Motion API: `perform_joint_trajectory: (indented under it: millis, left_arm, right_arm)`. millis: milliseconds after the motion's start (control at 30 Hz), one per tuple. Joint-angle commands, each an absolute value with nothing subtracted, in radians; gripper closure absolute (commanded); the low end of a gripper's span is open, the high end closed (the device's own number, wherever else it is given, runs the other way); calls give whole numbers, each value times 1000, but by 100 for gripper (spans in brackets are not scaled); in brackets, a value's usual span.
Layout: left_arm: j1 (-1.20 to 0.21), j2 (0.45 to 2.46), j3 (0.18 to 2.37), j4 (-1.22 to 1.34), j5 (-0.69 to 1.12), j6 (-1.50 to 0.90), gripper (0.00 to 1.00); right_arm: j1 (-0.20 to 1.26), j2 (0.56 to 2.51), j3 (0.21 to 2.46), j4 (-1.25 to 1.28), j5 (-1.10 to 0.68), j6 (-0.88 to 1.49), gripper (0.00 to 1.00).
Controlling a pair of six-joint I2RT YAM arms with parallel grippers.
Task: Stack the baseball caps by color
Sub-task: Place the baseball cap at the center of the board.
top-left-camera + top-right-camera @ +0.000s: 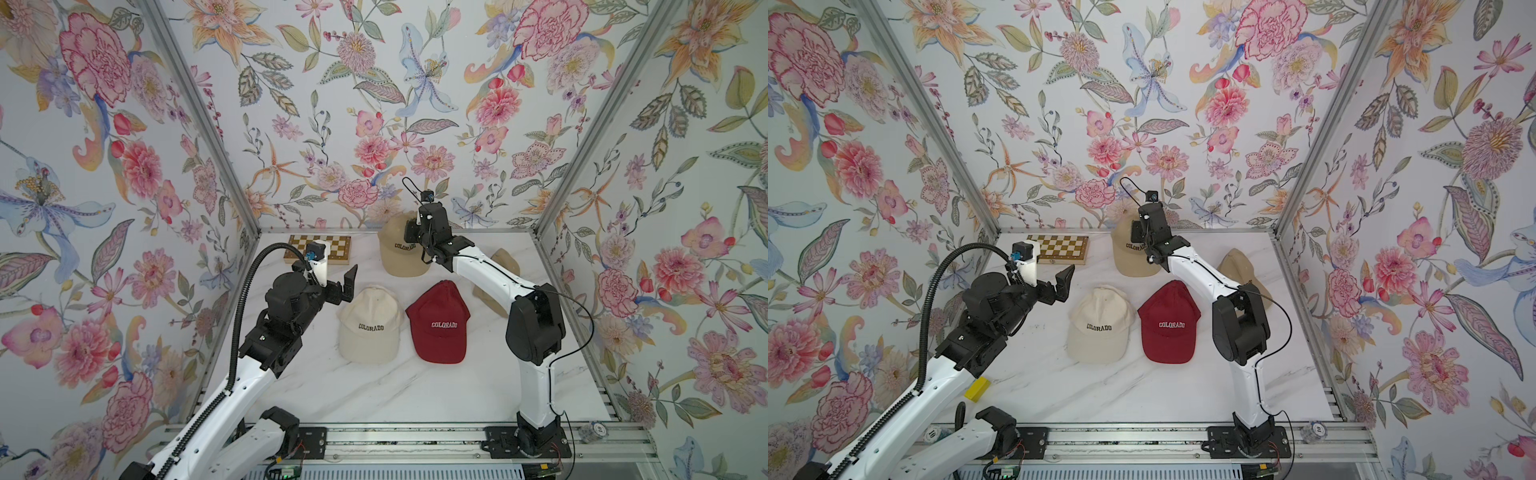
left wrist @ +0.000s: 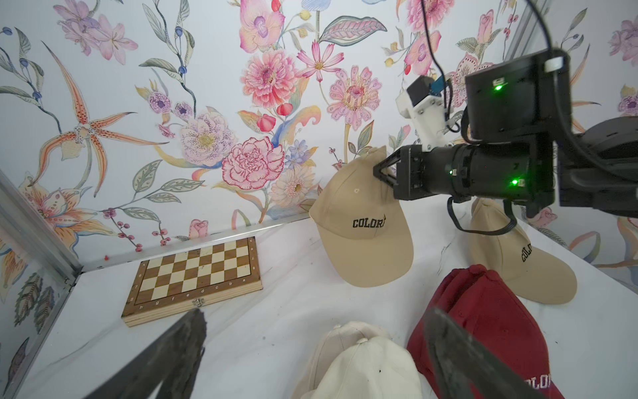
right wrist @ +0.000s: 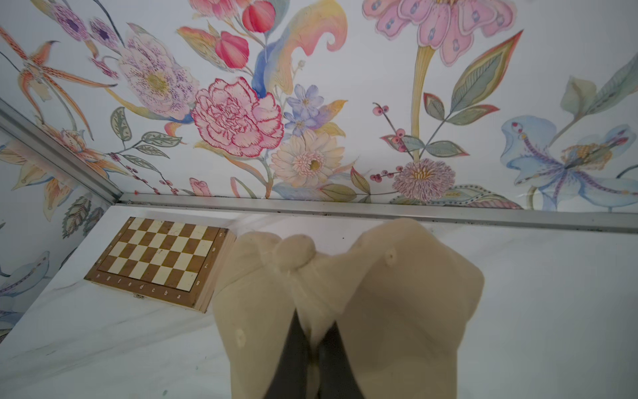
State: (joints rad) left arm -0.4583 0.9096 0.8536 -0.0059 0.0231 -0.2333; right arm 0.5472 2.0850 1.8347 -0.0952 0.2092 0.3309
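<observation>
The tan cap needs to stay held in my right gripper, which should lower about 12 cm before it opens. The cap's edge hangs above bare table, so the cap would fall by the back wall if I opened now.
My right gripper point(image 3: 314, 321) is shut on the crown of a tan cap point(image 1: 399, 253), pinching a fold of fabric. It holds the cap up near the back wall with the brim hanging down. A second tan cap point(image 1: 505, 259) lies at the back right, partly hidden behind the right arm. A cream cap point(image 1: 370, 324) and a dark red cap point(image 1: 438, 322) lie side by side mid-table. In the left wrist view the cream cap point(image 2: 362, 362) shows two nested crowns. My left gripper point(image 1: 345, 289) hangs open and empty, just left of and above the cream cap.
A checkered wooden chessboard point(image 1: 318, 247) lies at the back left by the wall. A yellow block point(image 1: 977, 388) sits under the left arm at the table's left edge. Floral walls with aluminium posts close in three sides. The arm bases point(image 1: 523, 440) stand on the front rail.
</observation>
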Motion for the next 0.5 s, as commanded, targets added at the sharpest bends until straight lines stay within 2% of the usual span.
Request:
perform_joint_trajectory:
  millis: [0,267,467]
  left_arm:
    - [-458,907,829,45,57,-265,0]
    - [-461,909,816,55,78,-265,0]
    - [-458,922,810,72,97,-279,0]
  right_arm:
    - [530,2117,1874,-137,143,370,100]
    - [496,2202,1906,-212,30,385,100]
    - [488,2233,1896,-212,21,402,100]
